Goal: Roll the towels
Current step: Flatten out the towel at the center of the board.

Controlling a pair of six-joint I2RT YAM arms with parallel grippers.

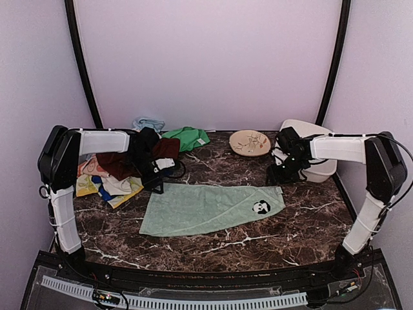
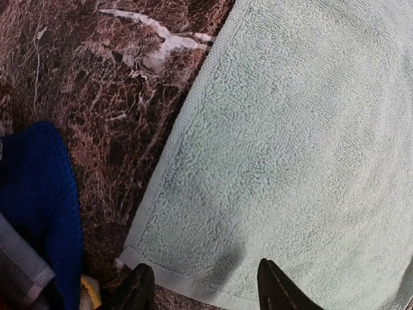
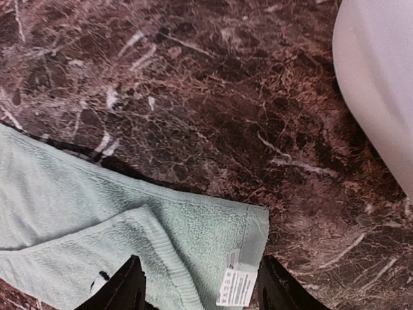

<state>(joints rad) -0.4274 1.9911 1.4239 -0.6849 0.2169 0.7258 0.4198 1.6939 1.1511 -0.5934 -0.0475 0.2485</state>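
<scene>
I should move my left gripper about 2 cm outward and lower it about 1 cm first, and then close it on the towel's corner. Its fingers are above the towel's left corner and would miss it if they closed now.
A pale mint-green towel (image 1: 206, 208) with a panda patch lies flat in the middle of the marble table. My left gripper (image 1: 155, 184) is open just above its far left corner; in the left wrist view the towel (image 2: 290, 148) fills the right side and the gripper (image 2: 203, 290) straddles its edge. My right gripper (image 1: 279, 175) is open above the towel's far right corner; the right wrist view shows that corner (image 3: 193, 239) lying flat, with a white label, between the gripper's (image 3: 200, 290) tips. A dark maroon-brown towel (image 1: 116, 165) lies in the pile at left.
A pile of coloured cloths (image 1: 106, 184) sits at the left under the left arm, a blue one (image 2: 45, 200) close to the left gripper. A green cloth (image 1: 187, 137) and a light blue cloth (image 1: 148, 123) lie at the back. A patterned plate (image 1: 250, 142) and a white tub (image 1: 316, 161) stand at back right.
</scene>
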